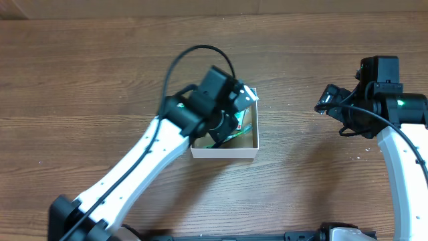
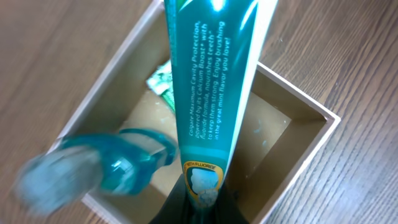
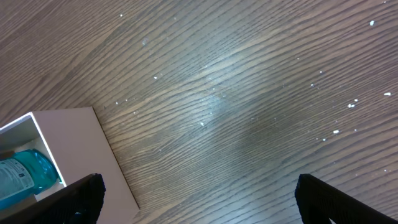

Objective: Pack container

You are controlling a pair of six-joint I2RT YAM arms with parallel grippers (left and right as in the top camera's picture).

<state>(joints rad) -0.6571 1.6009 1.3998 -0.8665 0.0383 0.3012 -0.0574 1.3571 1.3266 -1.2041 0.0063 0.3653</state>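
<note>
My left gripper keeps hold of the tube now until I turn and lower it, since the toothpaste tube's loose end [image 1: 250, 94] slants across the container's rim [image 1: 256, 100].
The container [image 1: 224, 153], a white square box with a tan inside, sits mid-table. It also shows in the left wrist view [image 2: 309, 127] and the right wrist view [image 3: 71, 146]. My left gripper [image 1: 226, 126] hovers over it, shut on a teal toothpaste tube [image 2: 211, 87] that points up from the jaws. The jaws [image 2: 202, 202] grip the tube's end. A blue bottle [image 2: 124, 165] lies inside the box and also shows in the right wrist view [image 3: 22, 174]. A green sachet [image 2: 160, 81] lies on the box floor. My right gripper [image 1: 326, 104] is open and empty over bare table to the right of the box; its fingers [image 3: 199, 199] are spread wide.
The wooden table [image 1: 80, 87] surrounds the box. My left arm covers most of the box from above. My right arm stands along the right edge.
</note>
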